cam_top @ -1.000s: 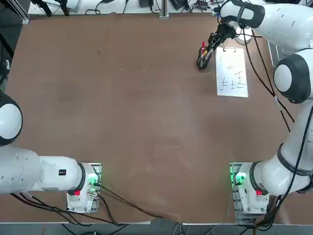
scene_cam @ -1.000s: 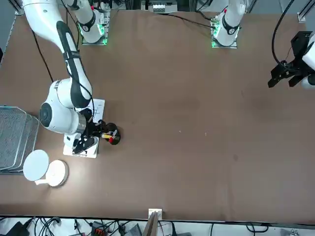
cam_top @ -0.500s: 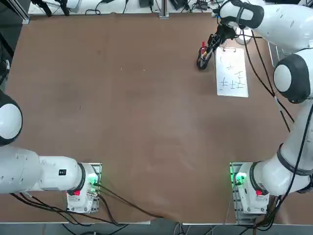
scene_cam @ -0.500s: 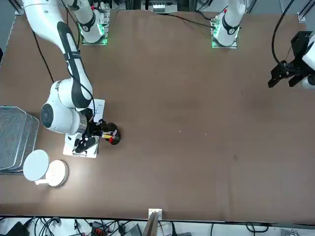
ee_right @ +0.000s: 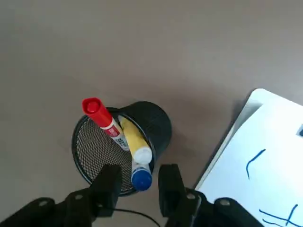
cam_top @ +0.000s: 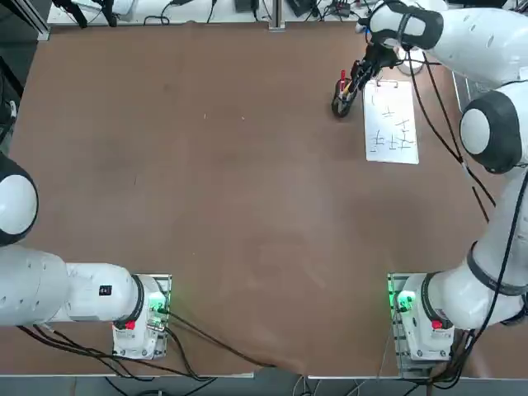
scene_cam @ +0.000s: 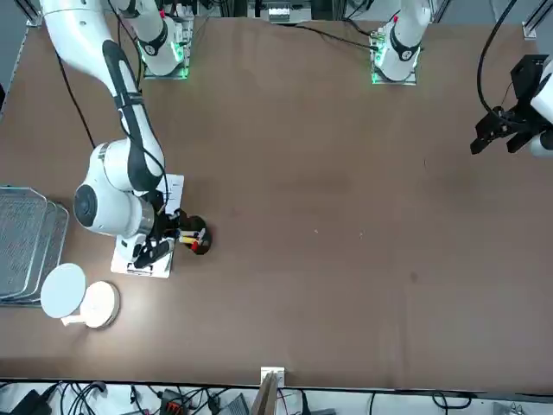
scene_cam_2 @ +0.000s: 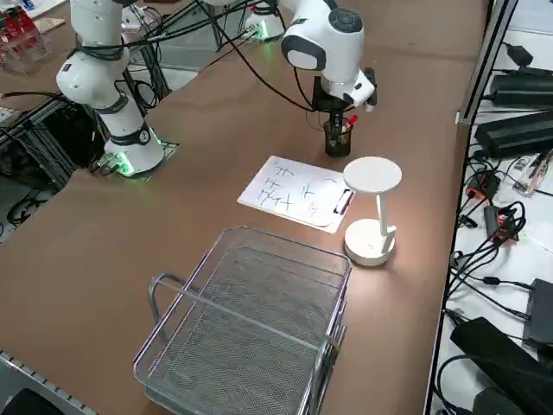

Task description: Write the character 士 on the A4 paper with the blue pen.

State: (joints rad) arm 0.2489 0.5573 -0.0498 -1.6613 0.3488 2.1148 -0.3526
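The right gripper grips the blue pen by its exposed blue end [ee_right: 141,179] next, since the mesh cup and the yellow pen [ee_right: 135,141] crowd the blue pen's body.
The blue pen [ee_right: 141,178] stands in a black mesh cup [ee_right: 150,118] with a red pen [ee_right: 102,118] and a yellow pen [ee_right: 135,141]. My right gripper [ee_right: 140,170] hangs right over the cup [cam_top: 340,104], open, one finger on each side of the blue pen's cap with a thin gap on both sides. The A4 paper [cam_top: 391,124] lies flat beside the cup, away from the table's middle, with several small handwritten characters on it. Seen from the right side, the gripper [scene_cam_2: 339,112] points down into the cup [scene_cam_2: 337,138], beyond the sheet [scene_cam_2: 289,192].
A white desk lamp [scene_cam_2: 371,207] stands at the sheet's clipped end. A wire basket [scene_cam_2: 251,320] sits beyond the paper near the table's right edge. Cables run along the table's far edge.
My right gripper has shifted very slightly over the cup. The pens, the cup and the paper have not moved.
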